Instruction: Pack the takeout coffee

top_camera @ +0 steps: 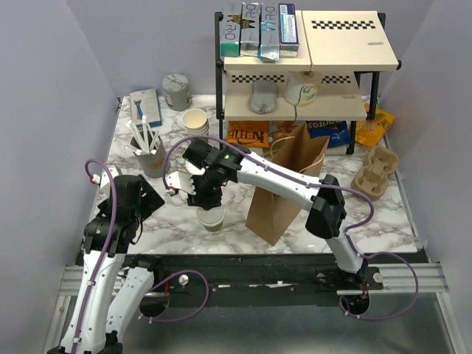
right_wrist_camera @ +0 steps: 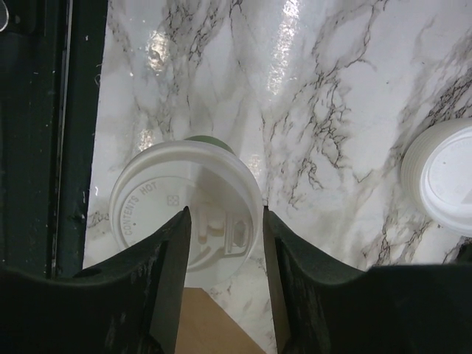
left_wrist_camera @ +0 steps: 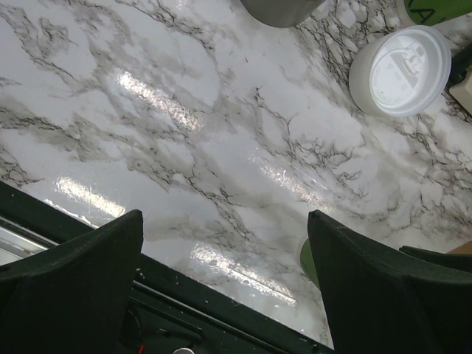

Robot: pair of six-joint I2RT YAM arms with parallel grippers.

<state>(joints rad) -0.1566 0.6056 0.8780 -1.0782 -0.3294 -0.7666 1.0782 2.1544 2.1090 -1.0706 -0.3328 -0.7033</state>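
Observation:
My right gripper would leave the takeout coffee on the marble if it went up now, since its fingers are empty and apart at the lid's rim (top_camera: 211, 209).
The takeout coffee (top_camera: 212, 219), a small cup with a white round lid (right_wrist_camera: 158, 199) and a green lower band, stands upright on the marble table near the front edge, just left of the brown paper bag (top_camera: 284, 193). My right gripper (top_camera: 203, 198) hangs directly above it. In the right wrist view this gripper (right_wrist_camera: 225, 212) has its jaws partly apart over the right half of the lid, holding nothing. My left gripper (top_camera: 136, 200) sits to the left of the cup. It is wide open (left_wrist_camera: 225, 215) over bare marble.
A stack of loose white lids (right_wrist_camera: 442, 177) lies behind the coffee. Behind are a grey cup of white sticks (top_camera: 147, 151), a stack of lidless cups (top_camera: 195, 122), a cardboard cup carrier (top_camera: 376, 173) and a shelf rack (top_camera: 310, 66). The table's black front rail (left_wrist_camera: 221, 317) is close.

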